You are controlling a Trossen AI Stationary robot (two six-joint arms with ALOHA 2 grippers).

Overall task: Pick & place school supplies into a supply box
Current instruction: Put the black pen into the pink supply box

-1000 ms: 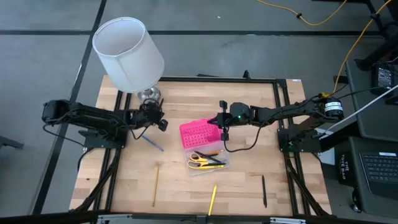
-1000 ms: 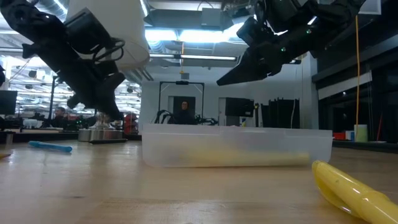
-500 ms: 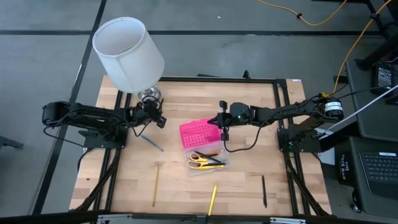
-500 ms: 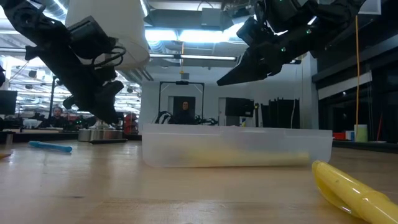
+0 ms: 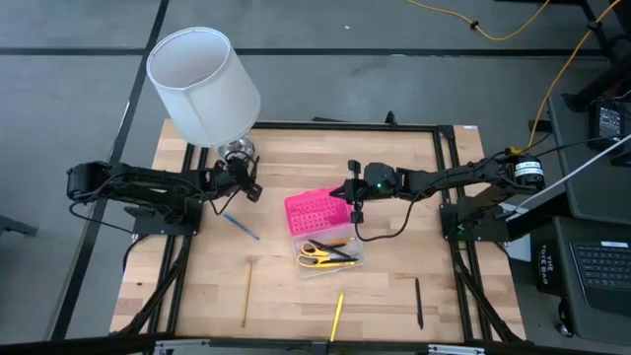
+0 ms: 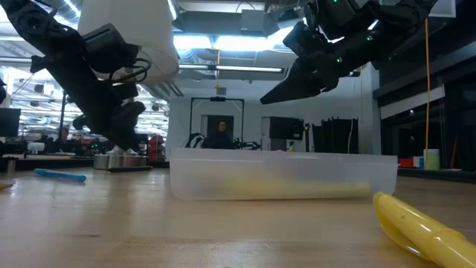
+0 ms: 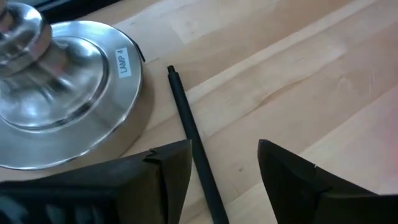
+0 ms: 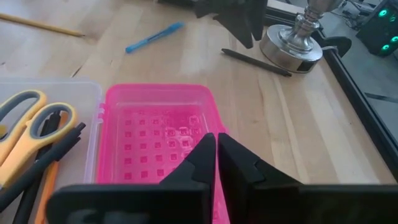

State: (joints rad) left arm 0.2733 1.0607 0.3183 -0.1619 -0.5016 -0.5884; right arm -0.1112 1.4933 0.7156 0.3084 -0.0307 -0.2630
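My left gripper will next grab the black pen by the pen's body [image 7: 194, 137] to pack it in the supply box.
A black pen [image 7: 186, 121] lies flat on the table beside the lamp's metal base [image 7: 56, 99]. My left gripper [image 7: 224, 149] is open over it, one finger on either side of the pen. The supply box lies open at the table's middle, its pink lid [image 5: 315, 209] next to the clear base [image 5: 340, 264]. Yellow-handled scissors [image 5: 317, 254] and some pens lie in that base. My right gripper [image 5: 351, 197] is shut and hangs above the lid's right edge [image 8: 208, 118], clear of it in the low view. A blue pen [image 5: 240, 227] lies left of the box.
The white-shaded lamp [image 5: 202, 84] stands at the far left, close beside my left gripper. A yellow pencil, a yellow pen [image 5: 245, 293] [image 5: 337, 316] and a black pen [image 5: 418, 303] lie near the front edge. Bare wood lies to the right of the box.
My left gripper has opened its fingers beside the lamp base. My right arm has kept still.
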